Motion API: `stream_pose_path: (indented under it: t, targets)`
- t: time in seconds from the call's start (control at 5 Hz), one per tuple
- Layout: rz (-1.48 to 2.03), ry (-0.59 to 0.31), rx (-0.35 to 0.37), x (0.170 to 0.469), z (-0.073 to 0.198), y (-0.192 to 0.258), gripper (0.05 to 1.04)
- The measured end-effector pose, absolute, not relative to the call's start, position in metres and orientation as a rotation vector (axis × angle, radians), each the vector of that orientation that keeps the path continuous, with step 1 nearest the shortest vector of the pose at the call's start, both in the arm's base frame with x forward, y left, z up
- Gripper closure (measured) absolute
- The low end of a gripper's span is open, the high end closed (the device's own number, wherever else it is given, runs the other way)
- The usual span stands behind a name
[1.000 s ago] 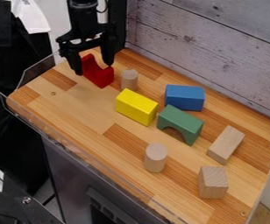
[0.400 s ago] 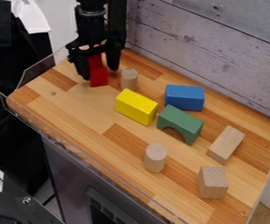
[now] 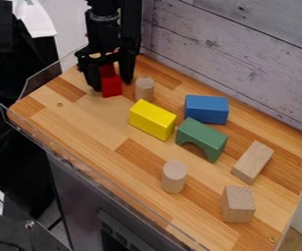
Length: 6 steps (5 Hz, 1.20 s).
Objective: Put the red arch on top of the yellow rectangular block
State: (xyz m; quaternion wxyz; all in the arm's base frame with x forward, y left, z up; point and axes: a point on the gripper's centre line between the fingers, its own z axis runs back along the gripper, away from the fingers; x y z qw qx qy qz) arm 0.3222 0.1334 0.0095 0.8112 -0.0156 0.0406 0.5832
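The red arch (image 3: 112, 88) should go on top of the yellow rectangular block, so the robot's gripper should grab it by its opposite sides next.
My gripper (image 3: 112, 84) hangs low over the board's far left corner, open, its fingers on either side of the red arch (image 3: 112, 88). The left finger looks close against the arch, and a narrow gap shows by the right one. Part of the arch's far end is hidden behind the gripper. To the right and nearer the camera, the yellow rectangular block (image 3: 152, 119) lies on the wooden board with its top bare.
A wooden cylinder (image 3: 144, 89) stands just right of the gripper. Beyond the yellow block are a blue block (image 3: 206, 109) and a green arch (image 3: 201, 139). Another cylinder (image 3: 174, 176) and two plain wooden blocks (image 3: 252, 162) (image 3: 238, 204) stand nearer the front right.
The gripper has turned and shifted slightly right, its fingers closer together than a second ago. The red arch has turned between them, so its end now faces the camera.
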Motion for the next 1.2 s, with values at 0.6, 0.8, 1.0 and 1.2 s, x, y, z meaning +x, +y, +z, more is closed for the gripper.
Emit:
stream_pose_path:
  t: [0.6,0.8,1.0,1.2]
  targets:
    - [1.216,0.096,0.012,0.314,0.006,0.13,0.387]
    - [1.219,0.1,0.025,0.305,0.007,0.122,0.521]
    - [1.206,0.072,0.014,0.301,0.017,0.113,0.521]
    - [1.205,-0.02,-0.007,0.305,0.043,0.104,0.521]
